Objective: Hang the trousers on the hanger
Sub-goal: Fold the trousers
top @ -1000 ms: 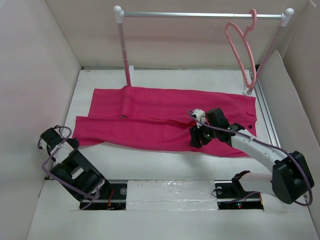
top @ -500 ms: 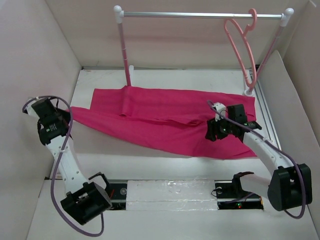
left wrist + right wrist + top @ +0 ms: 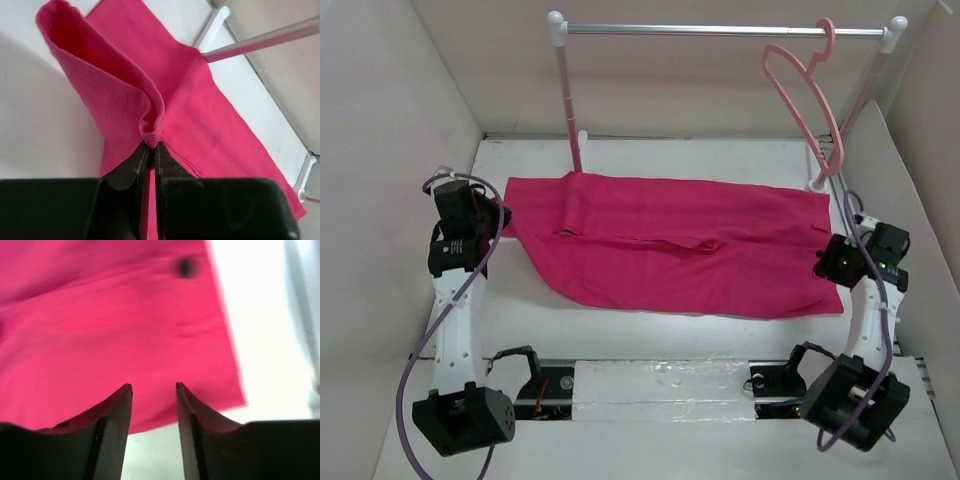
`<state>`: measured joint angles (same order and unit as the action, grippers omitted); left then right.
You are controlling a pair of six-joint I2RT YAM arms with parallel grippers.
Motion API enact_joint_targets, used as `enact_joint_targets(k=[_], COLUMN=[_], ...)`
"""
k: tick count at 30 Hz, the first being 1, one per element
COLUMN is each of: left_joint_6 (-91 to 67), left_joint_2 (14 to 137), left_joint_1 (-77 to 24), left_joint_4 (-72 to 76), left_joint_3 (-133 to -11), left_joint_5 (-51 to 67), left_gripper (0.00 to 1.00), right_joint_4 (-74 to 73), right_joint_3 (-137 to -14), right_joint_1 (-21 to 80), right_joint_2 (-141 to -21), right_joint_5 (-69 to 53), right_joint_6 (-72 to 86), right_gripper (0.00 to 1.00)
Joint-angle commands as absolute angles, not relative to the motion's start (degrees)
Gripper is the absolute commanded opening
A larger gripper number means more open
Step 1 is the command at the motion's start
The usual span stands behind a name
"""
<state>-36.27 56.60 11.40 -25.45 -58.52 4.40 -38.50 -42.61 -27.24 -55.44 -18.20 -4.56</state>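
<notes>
Next, my right gripper picks up the trousers' near waist corner, opposite the held leg hem, to fold the trousers lengthwise for the hanger.
The magenta-pink trousers lie flat across the white table, the legs still side by side, with only the lower leg's left end lifted over the other. My left gripper is shut on the leg hem at the cloth's left end; the left wrist view shows the pinched fold between the jaws, where my left gripper closes. My right gripper is open and empty just above the waist corner at the right; the right wrist view shows the cloth and a dark button beyond my right gripper. The pale-pink hanger hangs from the rail at the right.
The white-and-silver garment rail spans the back, with posts at left and right. Beige walls enclose the table on the left, back and right. The arm bases sit at the near edge.
My left gripper swung up and right, carrying the lower leg's end over onto the upper leg. My right gripper let go of the cloth's middle and moved right to the waist corner. The hanger swayed.
</notes>
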Motion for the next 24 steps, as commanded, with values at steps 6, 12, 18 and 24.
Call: enact_joint_targets(k=[6, 12, 18, 24], left_joint_6=[-37.9, -38.3, -38.9, -39.4], left_joint_2=[54.1, 55.9, 58.4, 58.7], left_joint_1=[7.4, 6.9, 6.9, 6.9], left_joint_4=[-18.4, -18.2, -16.9, -15.2], left_joint_3=[-61.3, -62.3, -62.2, -58.6], left_joint_5=[5.0, 2.8, 3.5, 4.6], left_gripper=[0.0, 0.0, 0.0, 0.0], right_joint_4=[-39.9, -37.9, -31.6, -27.8], right_joint_3=[-38.2, -36.0, -30.7, -27.9], right_joint_1=[-53.0, -56.5, -50.1, -44.0], right_joint_2=[-61.2, -64.9, -62.5, -64.2], right_joint_5=[-12.6, -12.8, -15.9, -14.2], right_joint_6=[-3.4, -1.9, 7.3, 13.6], right_gripper=[0.53, 0.6, 0.63, 0.04])
